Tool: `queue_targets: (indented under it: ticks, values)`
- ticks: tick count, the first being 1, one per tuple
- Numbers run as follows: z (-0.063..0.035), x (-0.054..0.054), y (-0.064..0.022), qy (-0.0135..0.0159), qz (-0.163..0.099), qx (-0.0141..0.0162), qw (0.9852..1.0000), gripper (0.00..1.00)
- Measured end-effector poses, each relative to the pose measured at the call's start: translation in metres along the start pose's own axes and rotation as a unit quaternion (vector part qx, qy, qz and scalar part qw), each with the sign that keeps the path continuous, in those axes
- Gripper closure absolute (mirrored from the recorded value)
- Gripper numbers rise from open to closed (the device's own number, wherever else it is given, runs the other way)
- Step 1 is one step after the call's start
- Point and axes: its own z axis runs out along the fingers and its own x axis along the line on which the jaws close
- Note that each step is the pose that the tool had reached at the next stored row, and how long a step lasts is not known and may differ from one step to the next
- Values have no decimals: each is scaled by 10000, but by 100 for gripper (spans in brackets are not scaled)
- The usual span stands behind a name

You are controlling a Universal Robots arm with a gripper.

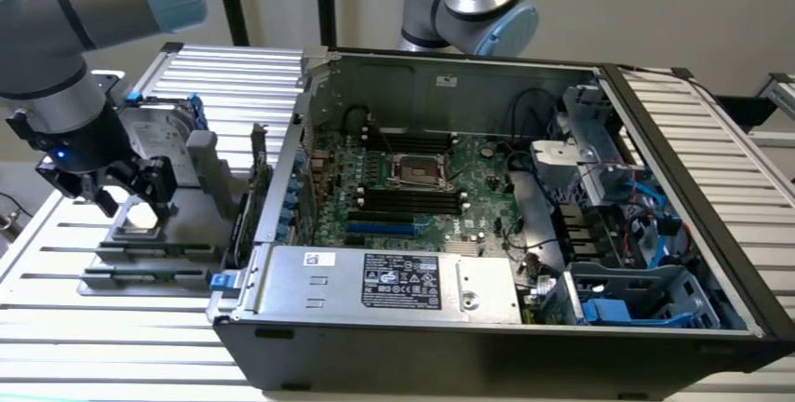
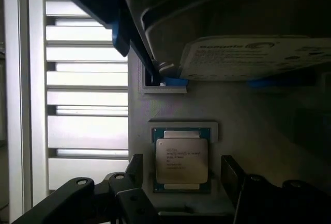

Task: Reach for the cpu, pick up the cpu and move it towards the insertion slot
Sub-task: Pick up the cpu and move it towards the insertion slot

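Observation:
My gripper takes hold of the cpu by its two open side edges next, since the holder's raised rim wraps the cpu's edge nearest the hard drive.
The cpu (image 2: 182, 160), a small square chip with a silver-grey top, lies flat in a recess of a grey holder (image 2: 170, 107) on the slatted table. In the exterior view the cpu (image 1: 140, 219) is at the left, outside the computer case. My gripper (image 1: 134, 199) hangs right over it, open. In the wrist view the gripper (image 2: 182, 176) has one dark finger (image 2: 135, 166) on each side of the chip, with small gaps between them and the chip. The insertion slot (image 1: 420, 170), a shiny metal frame with a dark centre, sits on the green board inside the open case.
An upright silver hard drive with a blue frame (image 1: 168, 141) stands on the holder just behind the cpu, close above it in the wrist view (image 2: 248, 53). The open computer case (image 1: 372, 328) lies at the exterior view's right, its wall between cpu and slot. The lower part of my own arm (image 1: 478, 2) stands behind the case.

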Motion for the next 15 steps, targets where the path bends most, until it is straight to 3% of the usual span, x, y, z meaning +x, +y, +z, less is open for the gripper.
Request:
queue_targets:
  ticks: [15]
  values:
    - [50, 0, 0, 5, 1, 1, 10000, 29]
